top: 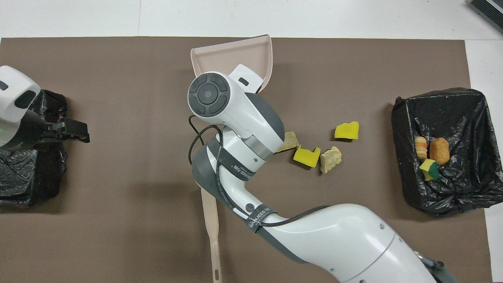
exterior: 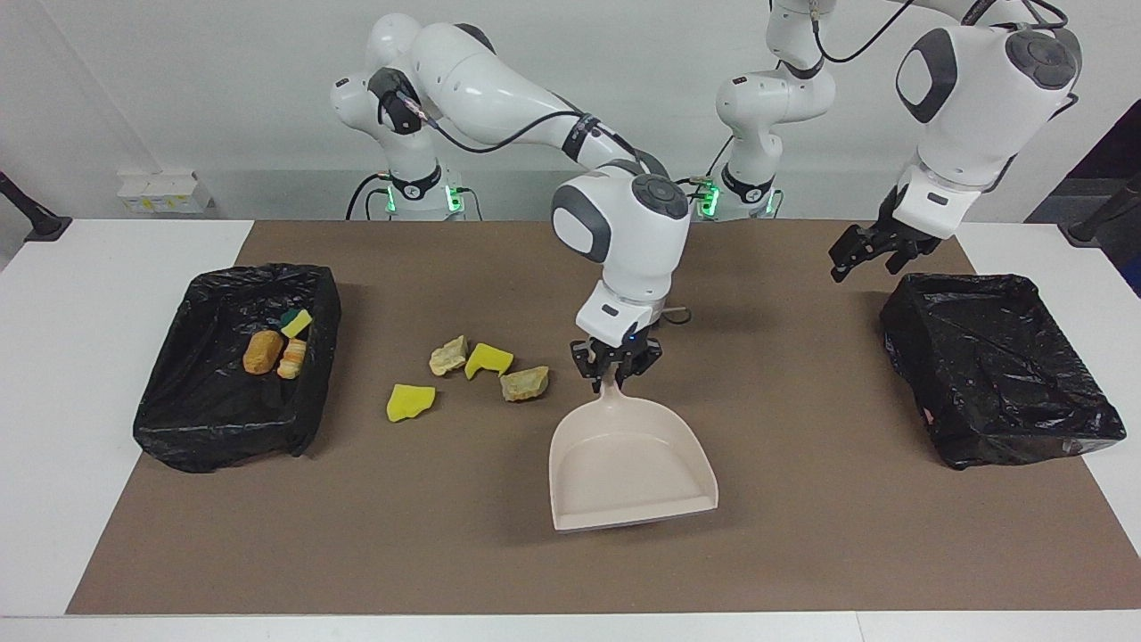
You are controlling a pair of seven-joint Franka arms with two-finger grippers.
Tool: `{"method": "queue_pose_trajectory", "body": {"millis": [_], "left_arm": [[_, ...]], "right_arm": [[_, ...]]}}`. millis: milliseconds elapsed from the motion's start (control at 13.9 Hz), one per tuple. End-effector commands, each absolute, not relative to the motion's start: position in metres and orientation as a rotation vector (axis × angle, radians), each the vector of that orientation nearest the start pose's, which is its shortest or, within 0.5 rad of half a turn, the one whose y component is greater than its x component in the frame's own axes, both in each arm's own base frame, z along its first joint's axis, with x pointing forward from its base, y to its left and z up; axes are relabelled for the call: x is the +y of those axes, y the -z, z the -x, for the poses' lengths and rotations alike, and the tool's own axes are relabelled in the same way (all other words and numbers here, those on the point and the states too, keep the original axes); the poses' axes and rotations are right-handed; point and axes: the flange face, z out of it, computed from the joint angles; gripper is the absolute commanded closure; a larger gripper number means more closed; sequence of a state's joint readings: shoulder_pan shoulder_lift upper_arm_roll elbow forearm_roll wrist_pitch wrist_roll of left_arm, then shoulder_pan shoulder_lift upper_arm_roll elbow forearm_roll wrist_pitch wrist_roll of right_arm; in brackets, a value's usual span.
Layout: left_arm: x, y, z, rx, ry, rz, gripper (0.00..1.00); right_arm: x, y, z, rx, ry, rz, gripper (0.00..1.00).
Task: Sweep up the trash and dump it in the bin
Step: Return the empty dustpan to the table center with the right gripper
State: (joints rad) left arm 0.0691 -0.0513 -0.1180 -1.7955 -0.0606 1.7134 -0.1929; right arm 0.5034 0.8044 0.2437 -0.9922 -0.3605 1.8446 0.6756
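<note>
My right gripper needs to keep holding the beige dustpan (top: 232, 53), because it hangs tilted in the overhead view, with its wide opening above the brown mat.
My right gripper (exterior: 614, 378) is shut on the handle of the beige dustpan (exterior: 628, 464), which sits low over the middle of the brown mat with its mouth pointing away from the robots. In the overhead view the right wrist hides the gripper and part of the dustpan (top: 232, 53). Several scraps of trash (exterior: 488, 358) lie loose on the mat between the pan and the black-lined bin (exterior: 169, 419) at the right arm's end. Three more scraps (exterior: 261, 350) lie inside that bin (top: 463, 98). My left gripper (exterior: 860, 251) hangs open and waits.
A second black-lined bin (exterior: 994, 374) stands at the left arm's end, beside my left gripper (top: 74, 131). The brush (top: 212, 228) lies on the mat nearer to the robots than the dustpan, only its tip under the right arm.
</note>
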Motion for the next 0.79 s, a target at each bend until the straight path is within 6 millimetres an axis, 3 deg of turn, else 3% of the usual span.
{"method": "queue_pose_trajectory", "body": {"millis": [0,144,360,575,719], "left_arm": [[-0.031,-0.559,-0.544,-0.251,-0.087,3.175,0.00],[-0.032,-0.560,-0.544,-0.251,-0.083,3.175,0.00],[-0.017,-0.571,-0.541,-0.283,-0.097,3.167,0.00],[-0.007,-0.595,-0.536,-0.246,-0.123,3.130,0.00],[-0.006,-0.597,-0.535,-0.240,-0.113,3.125,0.00]], "right_arm": [[0.461,-0.401,-0.632,-0.017,0.193,3.098,1.00],[0.491,-0.385,-0.612,0.020,0.146,3.078,1.00],[0.506,-0.363,-0.602,0.018,0.093,3.080,1.00],[0.518,-0.341,-0.591,-0.011,0.058,3.102,0.99],[0.517,-0.339,-0.592,-0.008,0.054,3.104,0.87]]}}
